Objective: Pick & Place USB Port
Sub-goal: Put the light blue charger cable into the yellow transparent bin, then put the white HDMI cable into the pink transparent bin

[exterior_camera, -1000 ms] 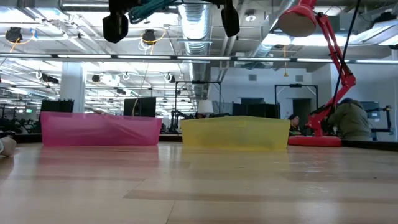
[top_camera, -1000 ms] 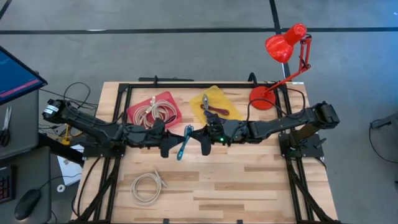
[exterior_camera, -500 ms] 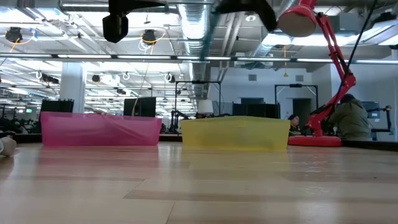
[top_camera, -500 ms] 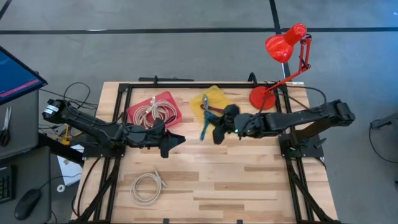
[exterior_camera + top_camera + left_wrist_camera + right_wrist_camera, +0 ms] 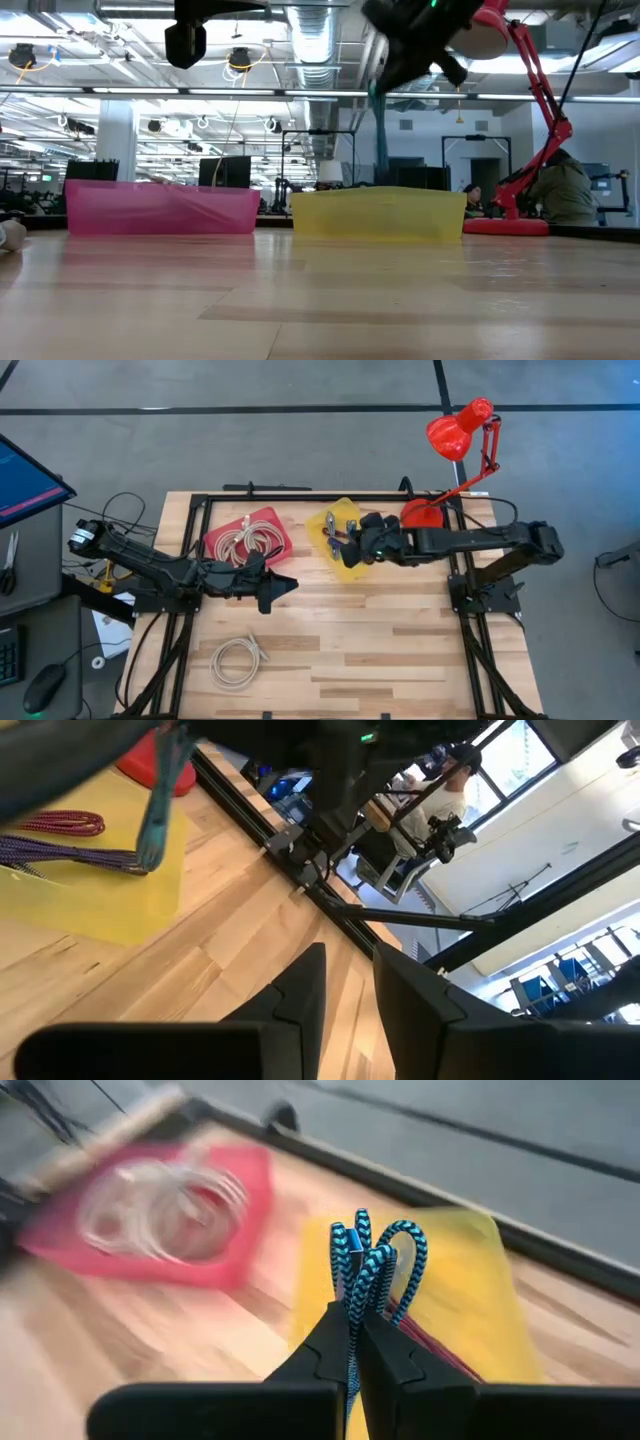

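Note:
The white coiled cable should go into the pink tray, so my left gripper next needs to grab its ring's looped parts.
A blue braided cable [image 5: 375,1260], bunched into loops, hangs over the yellow tray [image 5: 345,568] at the table's far middle, with my right gripper [image 5: 343,546] shut on it. In the left wrist view the cable [image 5: 160,800] dangles above a red cable [image 5: 62,822] and a purple cable [image 5: 60,855] lying in that tray. My left gripper [image 5: 348,965] stands open and holds nothing. It hovers above the table's middle, near the pink tray [image 5: 218,548]. My right gripper pinches several strands of the bunched cable [image 5: 360,1295] between its two fingers; the loops stick out past the fingertips. The fingers come from the table's right, slanting down. The cable [image 5: 380,135] hangs below them to the yellow tray's rim; whether it touches the contents, I cannot tell.
The pink tray holds a coiled white cable [image 5: 245,540]. Another white coil [image 5: 238,660] lies on the wood near the front left. A red desk lamp [image 5: 455,435] stands at the far right corner, close behind my right arm. A black frame [image 5: 300,496] borders the table.
My left gripper has let go of the blue cable and kept its place. My right gripper has carried the cable from the table's middle toward the far right, over the yellow tray, and tipped downward. The cable now hangs from it alone.

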You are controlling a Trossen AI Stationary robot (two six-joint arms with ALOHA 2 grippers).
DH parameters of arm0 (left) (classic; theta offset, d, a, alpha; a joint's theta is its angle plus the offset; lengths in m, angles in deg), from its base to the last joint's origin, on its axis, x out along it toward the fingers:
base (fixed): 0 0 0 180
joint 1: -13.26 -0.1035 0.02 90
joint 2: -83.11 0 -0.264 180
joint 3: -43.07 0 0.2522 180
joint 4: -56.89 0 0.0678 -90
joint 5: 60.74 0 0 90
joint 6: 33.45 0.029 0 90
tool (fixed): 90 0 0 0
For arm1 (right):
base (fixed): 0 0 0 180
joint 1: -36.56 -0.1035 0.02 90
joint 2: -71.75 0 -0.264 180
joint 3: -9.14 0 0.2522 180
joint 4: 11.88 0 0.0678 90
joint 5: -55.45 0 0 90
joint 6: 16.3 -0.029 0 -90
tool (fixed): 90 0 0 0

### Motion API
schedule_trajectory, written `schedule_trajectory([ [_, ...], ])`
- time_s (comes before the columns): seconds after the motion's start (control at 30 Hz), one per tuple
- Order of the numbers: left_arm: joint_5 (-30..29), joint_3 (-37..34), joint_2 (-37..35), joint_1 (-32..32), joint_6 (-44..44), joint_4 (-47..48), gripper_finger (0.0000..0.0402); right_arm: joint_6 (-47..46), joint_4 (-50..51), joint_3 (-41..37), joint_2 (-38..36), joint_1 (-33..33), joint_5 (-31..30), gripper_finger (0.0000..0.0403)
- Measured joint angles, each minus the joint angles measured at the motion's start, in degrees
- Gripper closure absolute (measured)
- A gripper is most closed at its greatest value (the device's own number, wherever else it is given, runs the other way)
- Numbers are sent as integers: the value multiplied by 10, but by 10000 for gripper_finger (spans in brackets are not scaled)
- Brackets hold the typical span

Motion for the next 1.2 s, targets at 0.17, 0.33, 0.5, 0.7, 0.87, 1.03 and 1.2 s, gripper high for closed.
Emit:
schedule_trajectory([
  [0.17,0,0,0,0,0,1,315,-2,0,0,51,37,45,402],
  [0.33,0,0,0,0,0,3,315,-16,1,0,105,63,89,402],
  [0.5,0,0,0,0,0,4,315,-16,-3,0,145,79,105,402],
  [0.7,0,0,0,0,0,4,315,-16,-2,0,172,96,126,387],
  [0.87,0,0,0,0,0,4,315,-16,-6,0,176,105,149,348],
  [1.03,0,0,0,0,0,5,315,-11,-8,31,165,106,149,324],
  [1.2,0,0,0,0,0,5,315,3,-7,73,133,105,212,322],
])
